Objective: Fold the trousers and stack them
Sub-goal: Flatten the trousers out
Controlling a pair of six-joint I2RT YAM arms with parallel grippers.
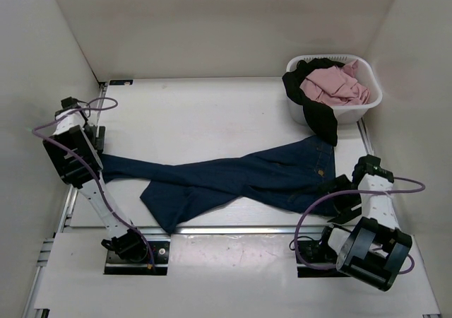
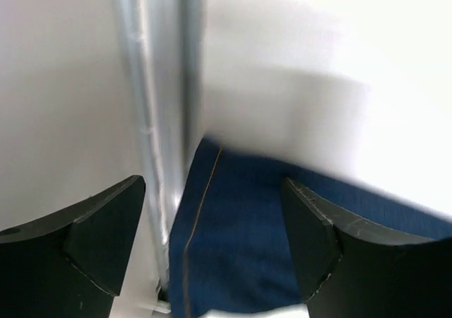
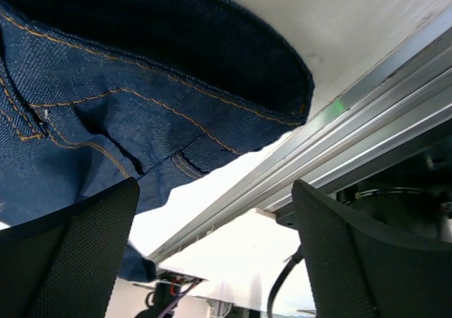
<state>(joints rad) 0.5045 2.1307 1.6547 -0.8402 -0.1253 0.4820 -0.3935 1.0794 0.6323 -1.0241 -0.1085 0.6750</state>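
I need to grip the far leg's stitched hem corner (image 1: 105, 159) (image 2: 210, 167) with my left gripper next, to lift that leg off the other one and straighten it for folding.
The dark navy jeans (image 1: 240, 180) lie spread flat across the table. The waist is at the right and both legs run left. My left gripper (image 1: 97, 143) is open at the end of the far leg. In the left wrist view the hem (image 2: 247, 240) lies between and below the fingers of the left gripper (image 2: 212, 219), which hold nothing. My right gripper (image 1: 337, 191) is open beside the waistband at the table's near right. In the right wrist view the right gripper (image 3: 215, 212) is empty, and the tan-stitched waistband (image 3: 127, 71) lies just beyond its fingers.
A white laundry basket (image 1: 367, 109) stands at the back right, holding a pink garment (image 1: 335, 85). A black garment (image 1: 318, 116) hangs over its front rim. An aluminium rail runs along the table's left edge (image 2: 152, 120) and along its near edge (image 3: 353, 134). White walls enclose the table.
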